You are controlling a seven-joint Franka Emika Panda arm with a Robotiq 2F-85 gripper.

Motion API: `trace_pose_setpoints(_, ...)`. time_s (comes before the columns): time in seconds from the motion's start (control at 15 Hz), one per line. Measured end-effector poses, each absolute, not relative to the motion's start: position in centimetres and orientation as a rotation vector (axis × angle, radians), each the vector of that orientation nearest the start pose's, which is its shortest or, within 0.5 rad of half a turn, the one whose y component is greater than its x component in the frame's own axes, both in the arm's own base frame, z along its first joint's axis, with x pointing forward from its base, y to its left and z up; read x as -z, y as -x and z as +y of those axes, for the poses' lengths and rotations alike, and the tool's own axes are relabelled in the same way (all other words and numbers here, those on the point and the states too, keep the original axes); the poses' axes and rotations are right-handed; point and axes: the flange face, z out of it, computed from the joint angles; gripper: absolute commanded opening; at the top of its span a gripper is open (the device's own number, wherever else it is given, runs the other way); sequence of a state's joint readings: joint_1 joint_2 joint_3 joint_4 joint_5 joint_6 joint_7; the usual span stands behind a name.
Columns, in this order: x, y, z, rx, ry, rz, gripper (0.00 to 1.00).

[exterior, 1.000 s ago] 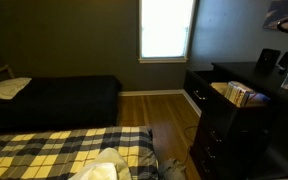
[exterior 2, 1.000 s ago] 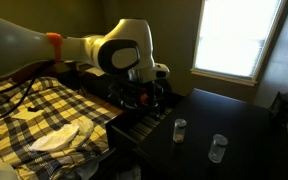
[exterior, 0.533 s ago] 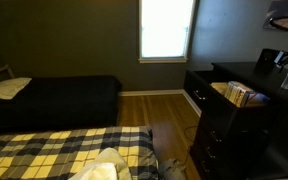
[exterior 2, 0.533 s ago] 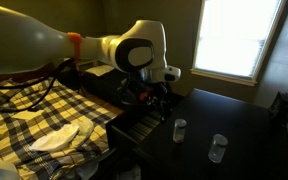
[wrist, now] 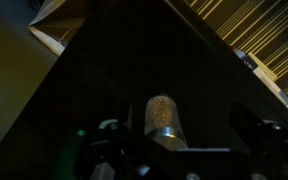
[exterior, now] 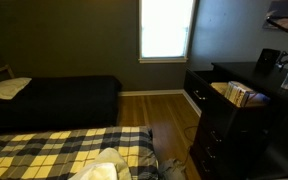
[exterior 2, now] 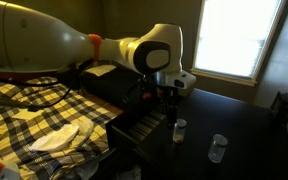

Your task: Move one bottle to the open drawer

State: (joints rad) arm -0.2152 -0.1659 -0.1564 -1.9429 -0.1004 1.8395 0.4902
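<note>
My gripper needs to grab the nearer bottle (wrist: 162, 113) by its top end from above next, to lower it upright, base first, into the open drawer.
Two small clear bottles stand on the black dresser top in an exterior view, one nearer the arm (exterior 2: 180, 130) and one further right (exterior 2: 217, 148). My gripper (exterior 2: 172, 98) hangs just above and left of the nearer bottle. In the wrist view that bottle (wrist: 162, 113) stands upright between my spread fingers, and the gripper (wrist: 176, 142) is open and empty. The open drawer (exterior 2: 134, 124) with its pale interior lies to the left of the bottles. It also shows in an exterior view (exterior: 234, 93) with light-coloured items inside.
The black dresser (exterior: 224, 125) stands against the wall below a bright window (exterior: 167, 28). A bed with a plaid cover (exterior: 54, 150) is close by, with wood floor (exterior: 169, 110) between them. A dark object (exterior 2: 279, 103) sits at the dresser's far end.
The arm has swung to the right, from over the open drawer to over the dresser top. The gripper now hangs by the nearer bottle. The bottles have not moved.
</note>
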Motion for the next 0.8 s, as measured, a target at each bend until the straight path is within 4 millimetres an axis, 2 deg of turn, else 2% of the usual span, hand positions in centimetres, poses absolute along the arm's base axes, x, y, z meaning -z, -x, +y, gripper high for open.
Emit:
trace_pose_setpoints(0.07,-55.6,-48.1,-20.4,0.103,2.893,1.376,0.93)
trace_pose_setpoints(0.2,-55.4,-48.8,-21.1,0.101,2.811,1.515,0.88)
trace_pose_setpoints(0.33,-55.3,-49.4,-21.6,0.101,2.729,1.639,0.88)
trace_pose_setpoints(0.47,-55.2,-49.8,-22.1,0.105,2.665,1.735,0.83)
trace_pose_setpoints(0.8,-55.2,-50.1,-23.2,0.113,2.561,1.883,0.76)
